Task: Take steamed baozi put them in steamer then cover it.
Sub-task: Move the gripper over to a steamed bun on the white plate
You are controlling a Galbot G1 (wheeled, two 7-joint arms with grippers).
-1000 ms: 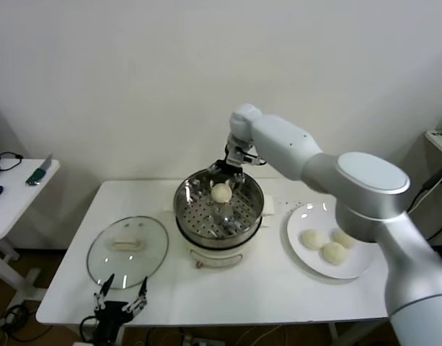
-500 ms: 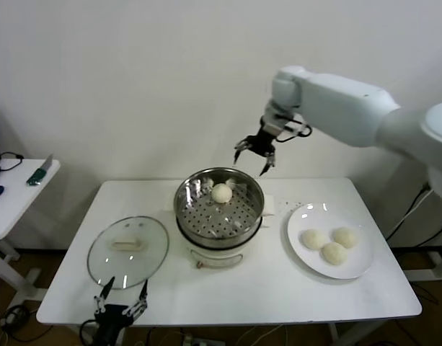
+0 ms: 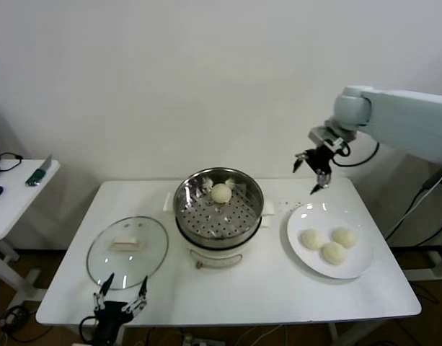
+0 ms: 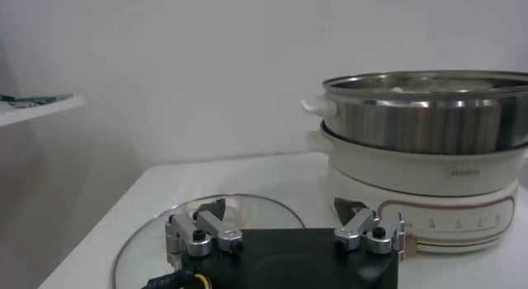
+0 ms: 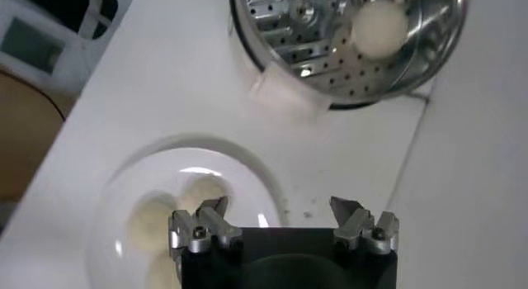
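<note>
My right gripper grabs the baozi nearest the steamer [image 3: 219, 209] by its rounded sides next, to move that baozi off the white plate.
The steel steamer [image 3: 219, 209] sits on its white pot base at the table's middle and holds one baozi [image 3: 221, 192]; both also show in the right wrist view, the steamer [image 5: 330, 51] and the baozi [image 5: 379, 26]. Three baozi [image 3: 334, 252] lie on the white plate [image 3: 307, 216] to the right, seen too in the right wrist view [image 5: 153, 220]. My right gripper [image 3: 311, 173] is open and empty, in the air above the plate's far edge. The glass cover [image 3: 127, 249] lies flat at the left. My left gripper [image 3: 121, 299] is open and empty at the table's front edge, near the cover [image 4: 157, 233].
A small side table [image 3: 19, 191] with a green-handled knife [image 3: 39, 173] stands at the far left. The wall is close behind the table. In the left wrist view the steamer pot [image 4: 425, 163] stands to the right of the cover.
My right gripper has risen out of the steamer and swung right, empty, to above the plate; the baozi stays in the steamer. The left arm has not moved.
</note>
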